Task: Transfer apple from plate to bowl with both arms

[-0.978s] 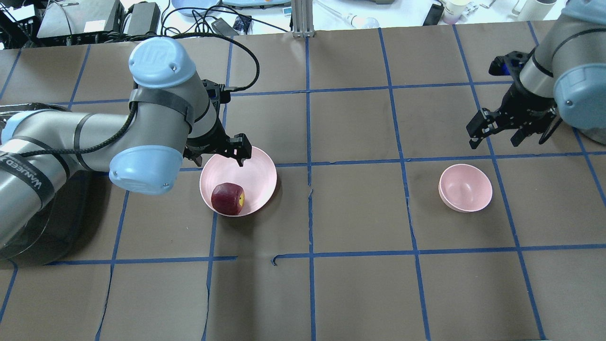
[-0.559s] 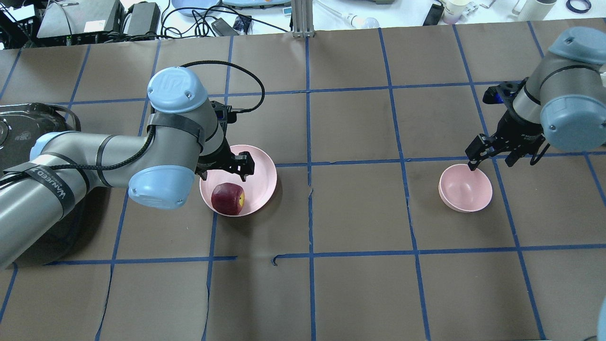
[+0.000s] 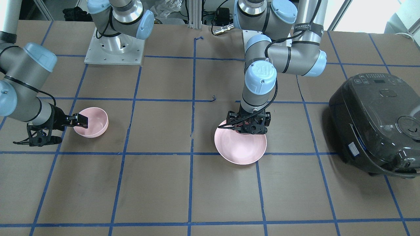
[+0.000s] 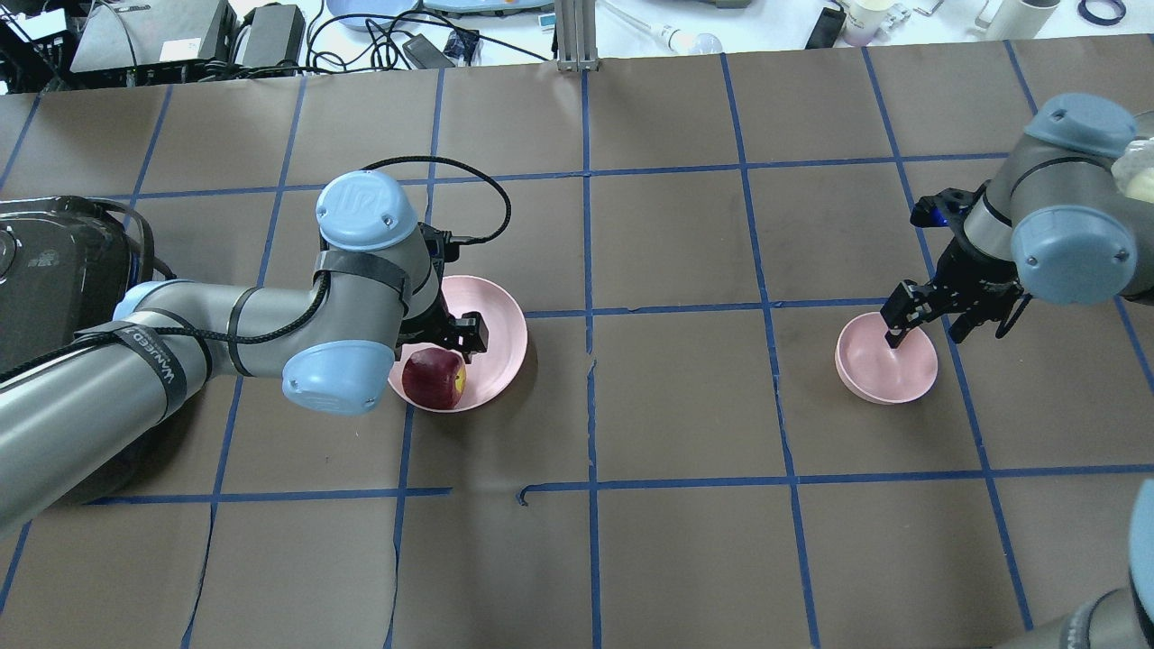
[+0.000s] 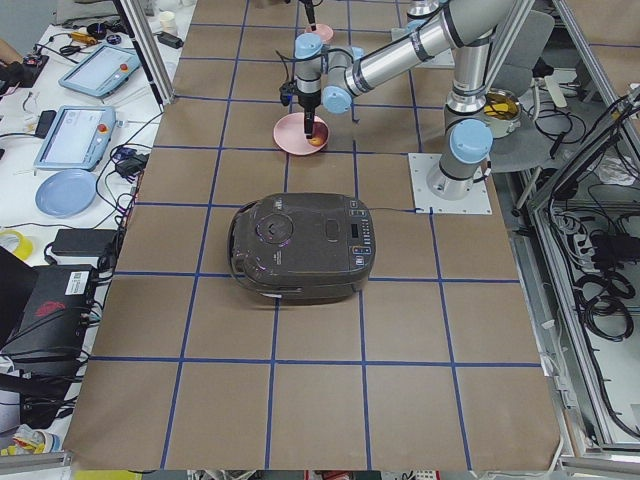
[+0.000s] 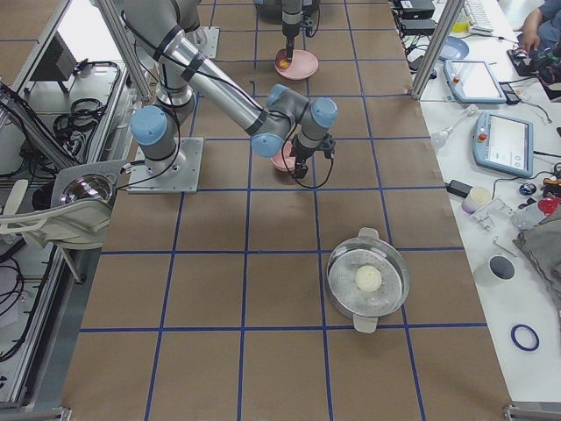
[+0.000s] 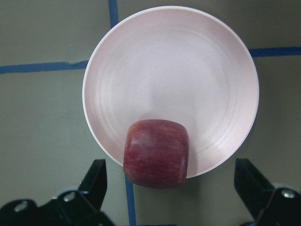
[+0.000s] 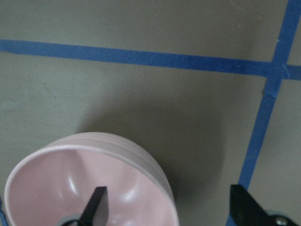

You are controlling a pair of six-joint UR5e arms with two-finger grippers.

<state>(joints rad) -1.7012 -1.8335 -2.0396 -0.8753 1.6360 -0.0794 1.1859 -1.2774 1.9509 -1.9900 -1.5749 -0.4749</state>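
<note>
My right gripper is to pinch the small pink bowl by its thin rim (image 8: 157, 176) next, with one finger inside, because the bowl's opening is too wide for the fingers.
The dark red apple (image 4: 435, 377) sits on the near edge of the pale pink plate (image 4: 505, 324). My left gripper (image 4: 442, 344) is open and low over the apple. In the left wrist view the apple (image 7: 156, 153) lies between its two spread fingers (image 7: 96, 179), on the plate's rim (image 7: 188, 70). The small pink bowl (image 4: 888, 374) stands at the right and is empty. My right gripper (image 4: 924, 335) is open and straddles the bowl's right rim. In the right wrist view one finger (image 8: 96, 202) is inside the bowl (image 8: 70, 174) and the other is outside.
A black rice cooker (image 4: 54, 270) stands at the table's left end, behind my left arm. A metal pot with a lid (image 6: 368, 279) stands at the right end. Blue tape lines grid the brown table.
My left gripper has moved nearer and lower, from the plate's far rim to over the apple. My right gripper has come down to the bowl, one finger now inside it.
</note>
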